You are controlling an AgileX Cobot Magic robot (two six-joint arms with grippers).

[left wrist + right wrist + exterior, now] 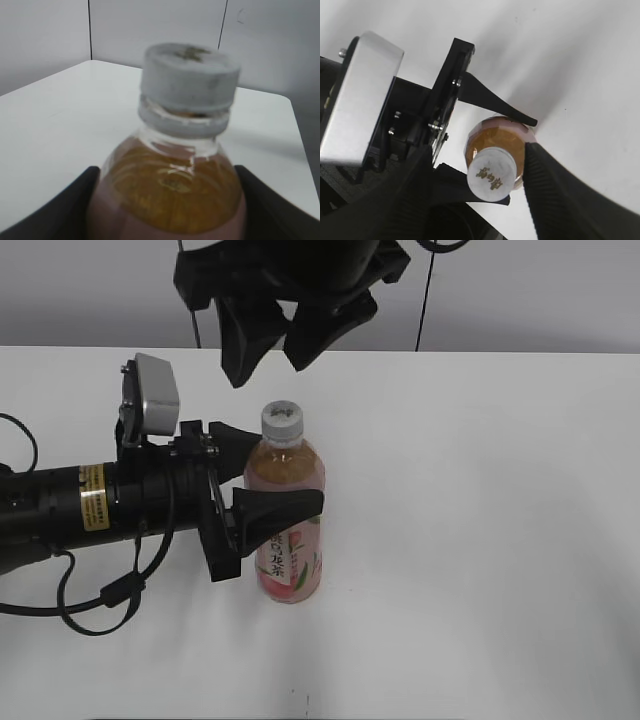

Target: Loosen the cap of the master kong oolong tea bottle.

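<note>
Next, the right gripper grabs its white cap (282,419) by the ribbed side to loosen the master kong oolong tea bottle (291,525).
The master kong oolong tea bottle (291,525) stands upright on the white table, amber tea inside and a pink peach label low down. Its white cap (282,419) sits on the neck and also shows in the left wrist view (188,75) and the right wrist view (491,173). My left gripper (268,478) is shut on the bottle's body from the left, one finger behind and one in front; the bottle fills the left wrist view (167,195). My right gripper (278,345) hangs open above the cap, its fingers (475,190) apart on either side of it, not touching.
The white table (480,540) stretches to the right and front of the bottle. A grey wall stands behind the table's far edge. The left arm's black body and cable (90,590) lie across the left side.
</note>
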